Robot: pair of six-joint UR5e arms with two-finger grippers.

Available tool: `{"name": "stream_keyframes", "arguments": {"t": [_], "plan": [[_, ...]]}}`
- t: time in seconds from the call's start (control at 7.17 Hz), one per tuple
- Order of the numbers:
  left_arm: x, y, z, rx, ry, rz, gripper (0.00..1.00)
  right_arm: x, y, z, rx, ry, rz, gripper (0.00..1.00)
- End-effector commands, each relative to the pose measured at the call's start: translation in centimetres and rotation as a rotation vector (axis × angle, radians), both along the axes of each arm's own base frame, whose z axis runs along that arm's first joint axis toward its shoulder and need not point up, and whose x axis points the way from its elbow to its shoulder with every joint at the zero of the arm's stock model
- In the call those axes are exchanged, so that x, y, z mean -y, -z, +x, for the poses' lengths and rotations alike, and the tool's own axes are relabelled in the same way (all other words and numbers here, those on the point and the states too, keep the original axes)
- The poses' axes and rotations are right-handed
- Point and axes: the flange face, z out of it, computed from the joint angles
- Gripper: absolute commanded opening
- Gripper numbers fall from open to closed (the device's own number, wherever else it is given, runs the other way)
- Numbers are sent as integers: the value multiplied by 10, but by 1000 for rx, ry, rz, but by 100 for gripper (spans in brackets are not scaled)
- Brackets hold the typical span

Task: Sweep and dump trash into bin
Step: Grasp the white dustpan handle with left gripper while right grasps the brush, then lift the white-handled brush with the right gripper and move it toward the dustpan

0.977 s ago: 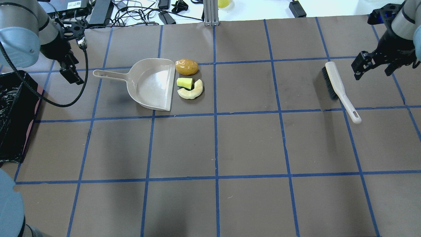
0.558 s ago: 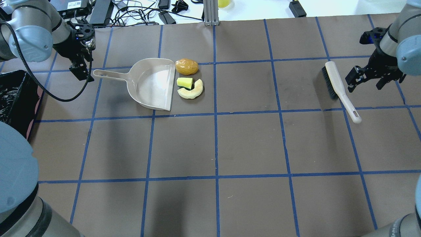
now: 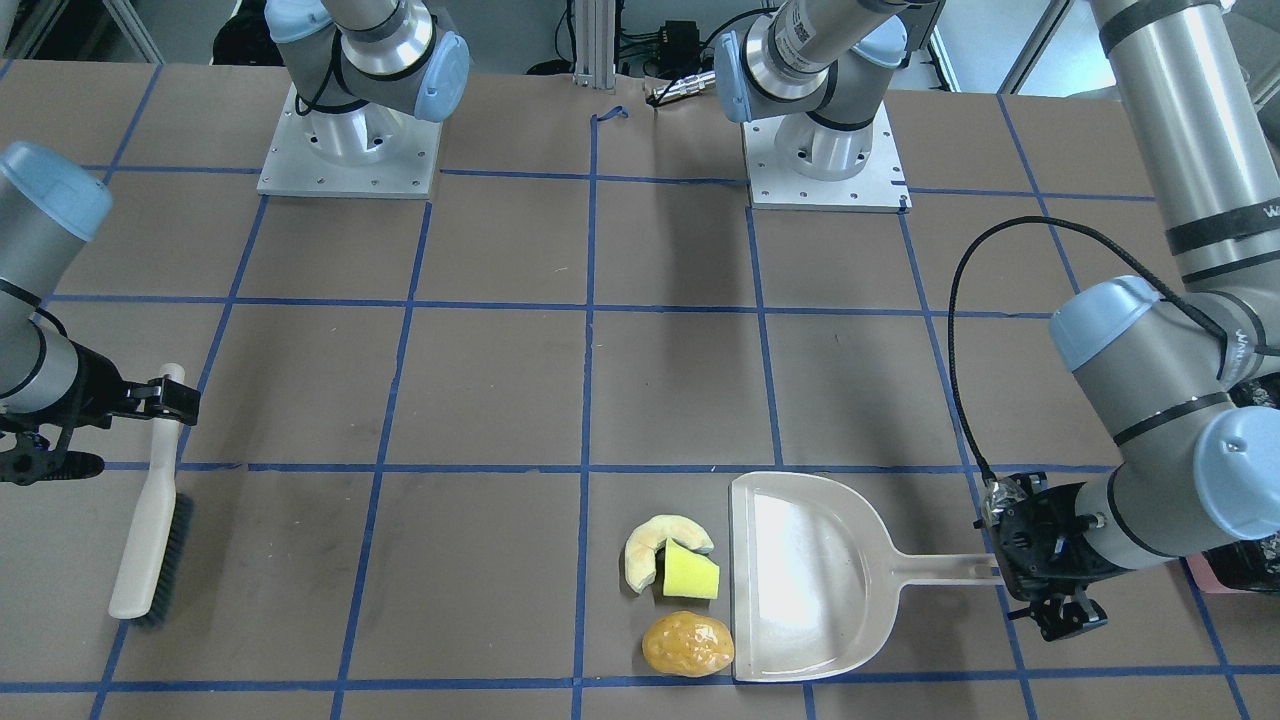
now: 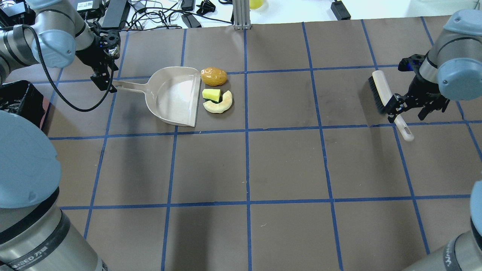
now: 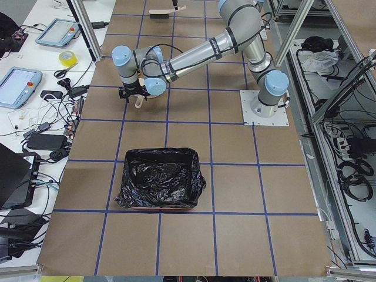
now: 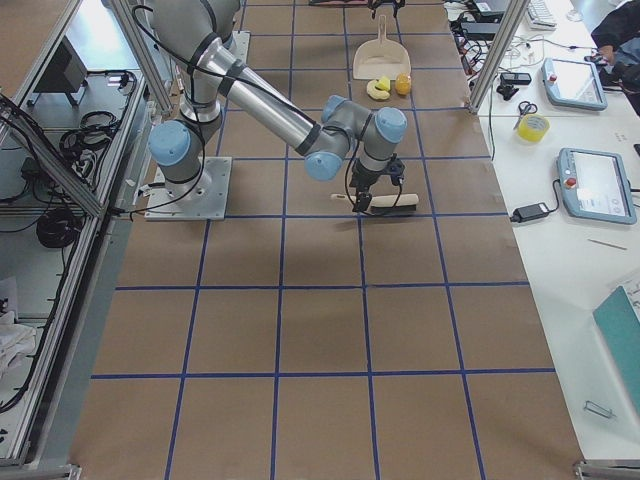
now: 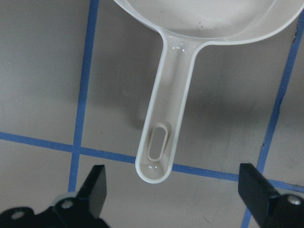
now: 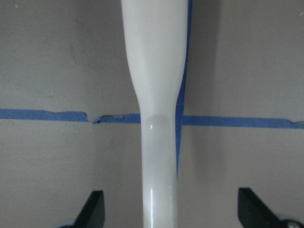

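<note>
My right gripper grabs the white brush by its handle (image 3: pixel 167 402) next, to sweep the trash into the dustpan (image 3: pixel 806 576).
The trash lies right of the beige dustpan's (image 4: pixel 175 96) mouth: a golden-brown potato-like lump (image 4: pixel 213 76), a bright yellow wedge (image 4: pixel 211 94) and a pale curved peel (image 4: pixel 218 105). My left gripper (image 4: pixel 104 81) is open at the end of the dustpan handle (image 7: pixel 166 123), one finger on each side and not touching it. My right gripper (image 4: pixel 408 107) is open and straddles the handle (image 8: pixel 156 142) of the white brush (image 4: pixel 382 94) without touching it. The bin (image 5: pixel 130 189), lined with a black bag, stands at the table's left end.
Cables and black boxes (image 4: pixel 158 15) lie beyond the table's far edge, with a metal post (image 4: pixel 241 15) at its middle. The brown mat has blue tape grid lines. The left arm's black cable (image 4: pixel 64 101) hangs in a loop beside the bin.
My left gripper has moved right, up to the dustpan handle's end. My right gripper has moved left and nearer, over the brush handle. Trash, dustpan and brush have not moved.
</note>
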Motion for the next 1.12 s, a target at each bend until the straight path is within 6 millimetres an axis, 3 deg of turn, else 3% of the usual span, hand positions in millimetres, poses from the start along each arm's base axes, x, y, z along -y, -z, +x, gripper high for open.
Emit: {"name": "stream_keyframes", "arguments": {"t": [0.0, 0.14, 0.42, 0.7, 0.98], "plan": [[-1, 8, -2, 0, 8, 18, 100, -7, 10, 3, 7, 3, 23, 99], [-3, 10, -3, -2, 8, 24, 100, -6, 11, 2, 6, 0, 24, 88], [-5, 16, -10, -6, 17, 34, 100, -6, 11, 3, 11, 2, 19, 54], [-5, 18, -19, -5, 30, 36, 98, -6, 11, 3, 13, 7, 19, 3], [-6, 18, -19, -5, 31, 38, 94, -3, 6, 2, 11, 11, 4, 0]]}}
